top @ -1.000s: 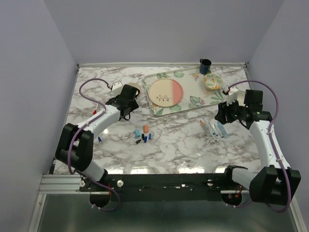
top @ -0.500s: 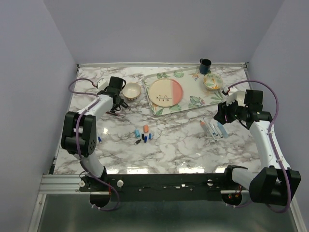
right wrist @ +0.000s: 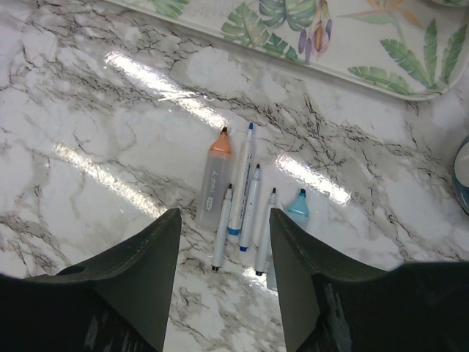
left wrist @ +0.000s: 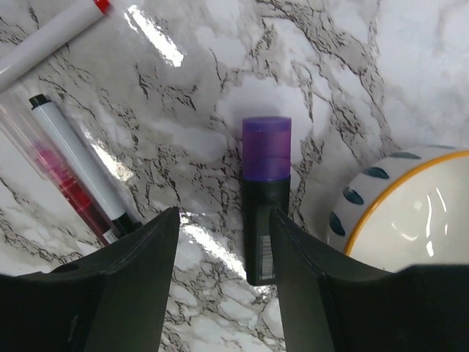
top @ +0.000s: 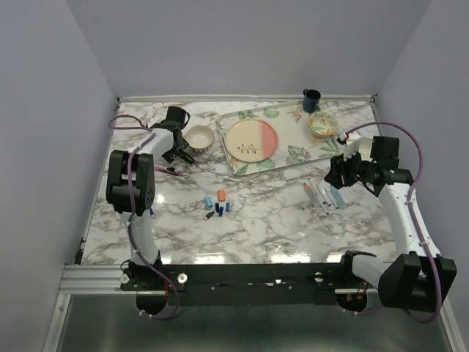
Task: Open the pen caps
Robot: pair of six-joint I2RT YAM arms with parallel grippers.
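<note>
The left gripper reaches the black pen [left wrist: 260, 235] next and grabs its purple cap. The black body stays free for the right gripper to pull the cap open.
In the left wrist view my open left gripper [left wrist: 223, 217] hovers over a black pen [left wrist: 260, 235] with a purple cap [left wrist: 267, 149]. The pen's lower end lies between the jaws, close to the right one. A white pen with a black tip [left wrist: 77, 165], a clear pink pen [left wrist: 62, 187] and a white pen with a red end [left wrist: 51, 33] lie to its left. My right gripper [right wrist: 223, 213] is open above several uncapped pens [right wrist: 243, 183], one orange-tipped [right wrist: 213, 183], one light blue [right wrist: 296, 210]. Loose caps [top: 218, 205] lie mid-table.
A white bowl with blue marks [left wrist: 410, 205] stands right beside the purple-capped pen; it also shows in the top view [top: 198, 137]. A leaf-patterned tray [top: 293, 155] with a plate, a small bowl [top: 323, 123] and a dark mug [top: 311, 99] stand at the back right.
My left arm has swung from the bowl's front to the back left and now points down beside the bowl. The right arm has not moved.
</note>
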